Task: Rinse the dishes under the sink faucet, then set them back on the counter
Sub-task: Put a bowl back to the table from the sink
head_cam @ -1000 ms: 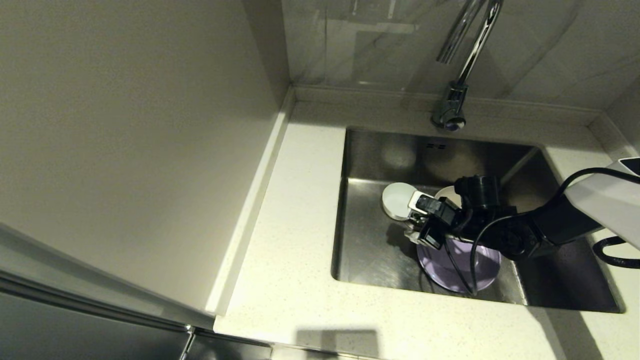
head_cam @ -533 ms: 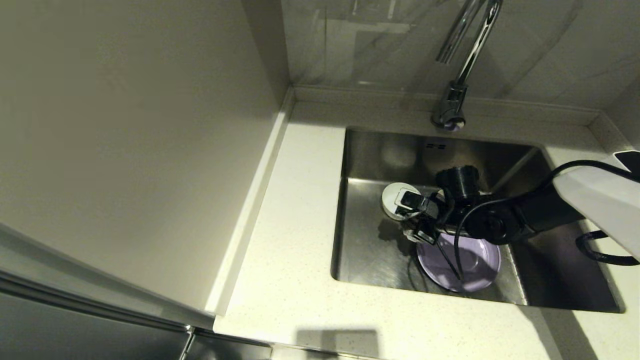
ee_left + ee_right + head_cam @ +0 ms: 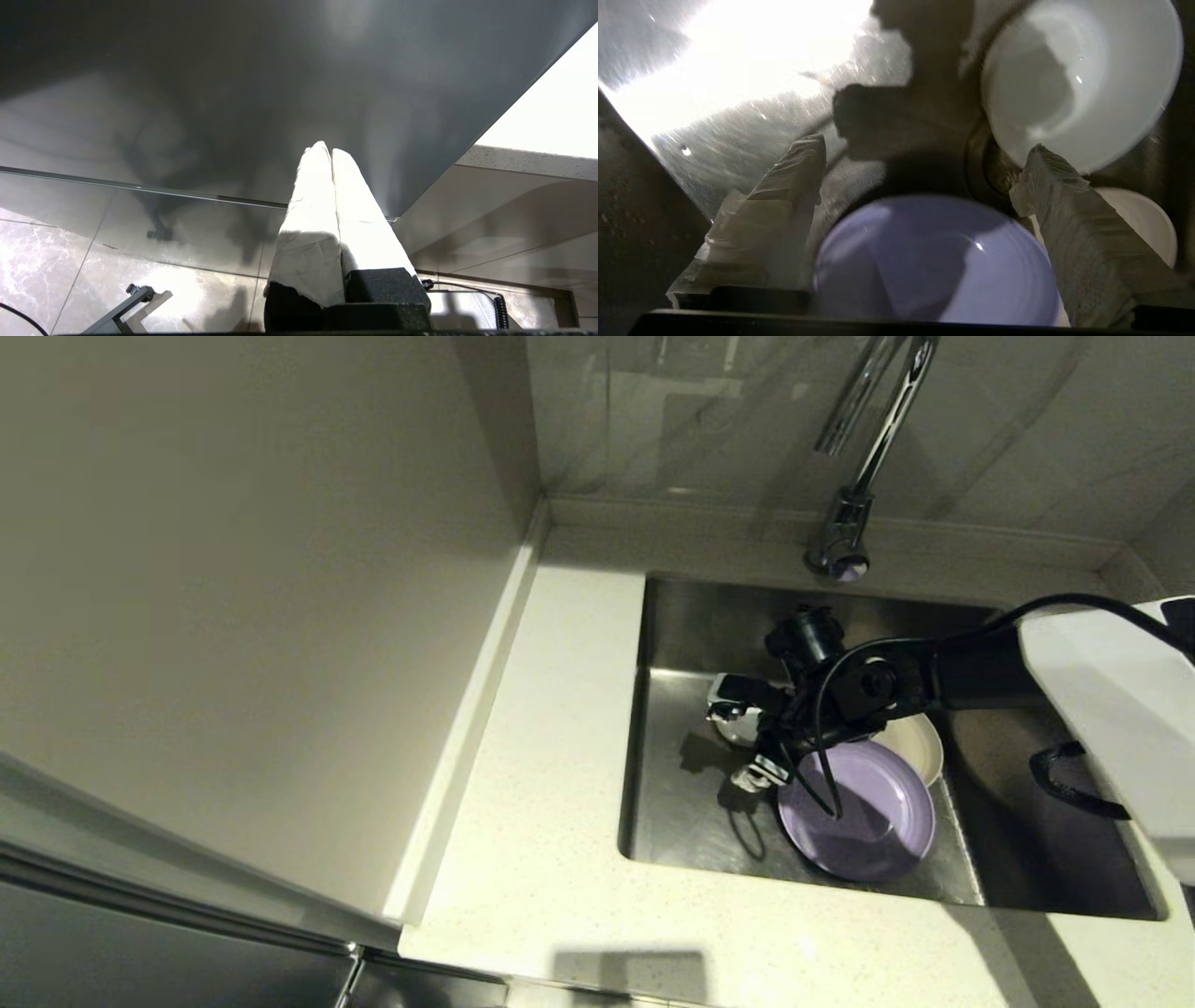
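Note:
My right gripper picks up the white bowl by its thin rim (image 3: 1009,151) next, since the bowl spreads too wide for the fingers.
All three dishes lie in the sink (image 3: 681,821). The lavender plate (image 3: 857,821) rests at the front, overlapping the beige plate (image 3: 922,747) behind it. The white bowl (image 3: 736,723) stands at the left, mostly hidden by my right gripper (image 3: 738,739). That gripper hovers open over the sink floor between bowl and lavender plate, holding nothing. In the right wrist view the gripper (image 3: 927,144) frames the lavender plate (image 3: 934,261), with the bowl (image 3: 1078,79) beyond one fingertip (image 3: 1045,168). The faucet (image 3: 873,439) rises behind the sink. My left gripper (image 3: 325,150) is shut and parked above counter height, in front of the dark cabinet doors.
The counter (image 3: 541,756) runs along the sink's left and front, bounded by a tall pale panel (image 3: 233,616) on the left. The sink's right half (image 3: 1046,840) holds my right arm and its cable, the beige plate and part of the lavender plate.
My right arm has swung left and toward the back of the sink, uncovering the lavender and beige plates and now covering the bowl. Its jaws have spread a little wider.

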